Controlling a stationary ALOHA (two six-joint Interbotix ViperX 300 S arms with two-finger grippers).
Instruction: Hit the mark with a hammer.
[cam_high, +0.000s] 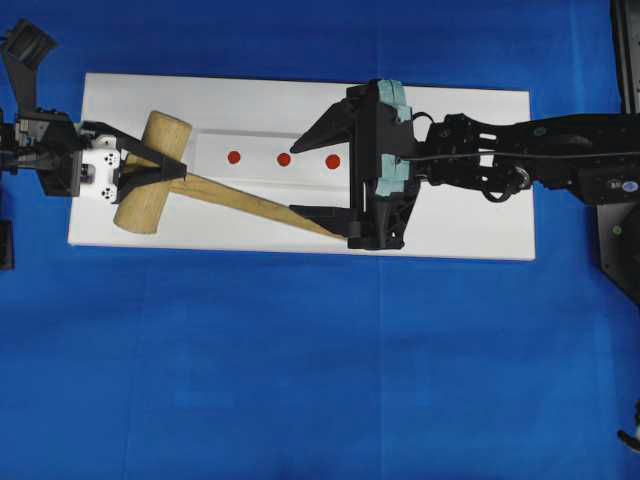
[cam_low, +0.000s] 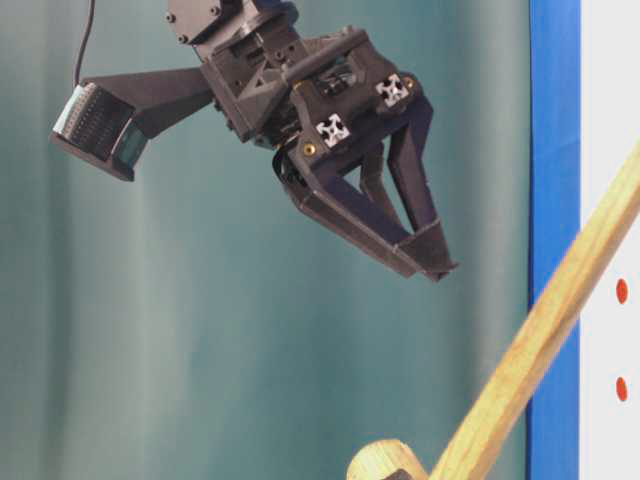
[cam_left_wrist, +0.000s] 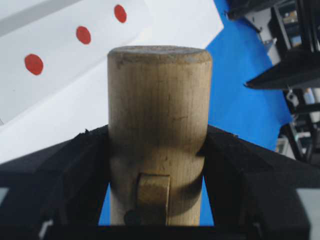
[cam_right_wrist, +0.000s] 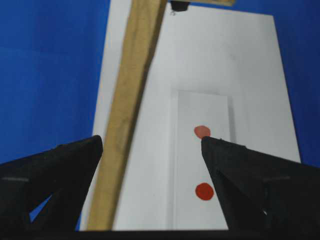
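The hammer should hit the mark, so my right gripper next needs to grab the loose end of its handle (cam_high: 312, 224), as my left gripper's black fingers cover the hammer's head.
The hammer, a light wooden mallet, has its thick head (cam_high: 150, 172) at the left of the white board (cam_high: 460, 215). Its handle (cam_high: 260, 203) slants right. My left gripper (cam_high: 160, 170) is shut on the head, which fills the left wrist view (cam_left_wrist: 159, 115) between the black fingers (cam_left_wrist: 75, 170). Three red dots lie in a row on a white strip (cam_high: 262, 140); the mark (cam_high: 333, 161) is the rightmost, also seen far in the left wrist view (cam_left_wrist: 120, 13). My right gripper (cam_high: 300, 177) is open wide, straddling the handle's end (cam_right_wrist: 130, 100) and the strip.
Blue cloth (cam_high: 300, 370) surrounds the board. The two smaller dots (cam_high: 233, 157) (cam_high: 284, 159) lie left of the mark. The right arm (cam_high: 530, 160) reaches in from the right edge. In the table-level view the right gripper (cam_low: 425, 262) hangs above the slanting handle (cam_low: 540, 340).
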